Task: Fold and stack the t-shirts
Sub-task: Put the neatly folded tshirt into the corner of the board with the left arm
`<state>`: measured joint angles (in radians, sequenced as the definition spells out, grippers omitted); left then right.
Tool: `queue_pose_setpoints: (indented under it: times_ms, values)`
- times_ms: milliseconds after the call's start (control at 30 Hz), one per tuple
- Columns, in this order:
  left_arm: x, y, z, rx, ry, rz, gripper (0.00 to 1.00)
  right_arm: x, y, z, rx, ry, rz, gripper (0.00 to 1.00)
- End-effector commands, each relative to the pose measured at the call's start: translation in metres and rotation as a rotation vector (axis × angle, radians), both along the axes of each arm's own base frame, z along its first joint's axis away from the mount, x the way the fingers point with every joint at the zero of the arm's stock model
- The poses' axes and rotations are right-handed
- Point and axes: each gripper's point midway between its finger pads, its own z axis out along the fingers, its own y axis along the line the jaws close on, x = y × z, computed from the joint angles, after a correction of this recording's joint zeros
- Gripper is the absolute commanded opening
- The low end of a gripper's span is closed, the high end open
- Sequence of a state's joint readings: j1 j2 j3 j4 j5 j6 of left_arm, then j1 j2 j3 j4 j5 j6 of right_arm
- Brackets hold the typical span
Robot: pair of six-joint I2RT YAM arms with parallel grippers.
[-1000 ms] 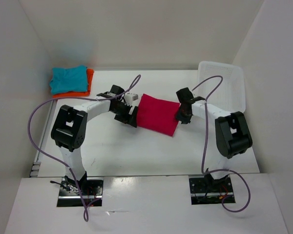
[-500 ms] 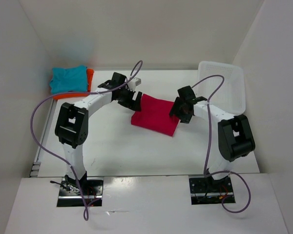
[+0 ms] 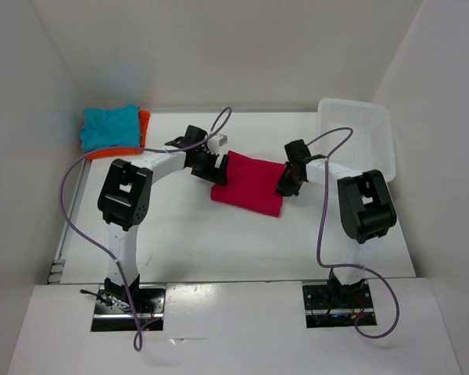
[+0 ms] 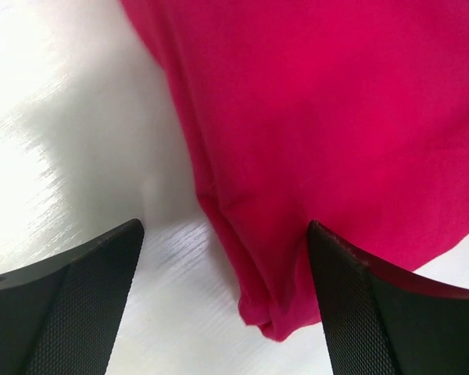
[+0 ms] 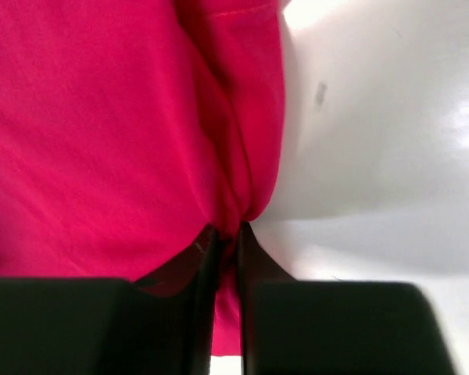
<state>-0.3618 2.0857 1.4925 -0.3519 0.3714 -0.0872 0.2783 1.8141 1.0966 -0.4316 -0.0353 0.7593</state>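
The folded pink-red t-shirt needs to go on the teal t-shirt point(image 3: 109, 125), so my left gripper will next pinch the shirt's edge point(image 3: 219, 190) opposite my right gripper to stack it.
The pink-red t-shirt point(image 3: 248, 184) lies folded on the middle of the table. My left gripper point(image 3: 213, 166) is open at its left edge, with the shirt's corner point(image 4: 273, 312) between the jaws and untouched. My right gripper point(image 3: 285, 183) is shut on the shirt's right edge point(image 5: 242, 195), pinching a fold of cloth. The teal t-shirt point(image 3: 109, 125) lies folded on top of the orange t-shirt point(image 3: 143, 123) at the far left corner.
A white mesh basket point(image 3: 359, 141) stands at the back right of the table. White walls enclose the table on the left, back and right.
The left gripper still stands open over the pink-red shirt's left edge. The shirt lies lower and flatter. The right gripper has closed on its right edge.
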Motion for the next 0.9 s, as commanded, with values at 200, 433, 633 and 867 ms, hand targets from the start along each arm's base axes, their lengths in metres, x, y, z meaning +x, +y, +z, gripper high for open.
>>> queue_pose_setpoints:
  times_ms: [200, 433, 633, 867]
  values:
    - [-0.022, 0.020, 0.012, -0.032, 0.068, 0.044, 0.92, 0.002, 0.026, -0.015, 0.039, 0.023, 0.194, 0.00]
    - [-0.015, 0.077, 0.029, -0.052, 0.050, 0.155, 0.92, 0.014, 0.080, -0.015, 0.044, 0.005, 0.347, 0.00]
    - [-0.031, 0.070, 0.015, -0.116, 0.114, 0.093, 0.92, 0.010, 0.098, -0.011, 0.101, 0.007, 0.364, 0.00]
    - [-0.045, 0.060, -0.023, -0.165, 0.252, 0.045, 0.78, 0.004, 0.092, -0.013, 0.086, 0.008, 0.367, 0.00]
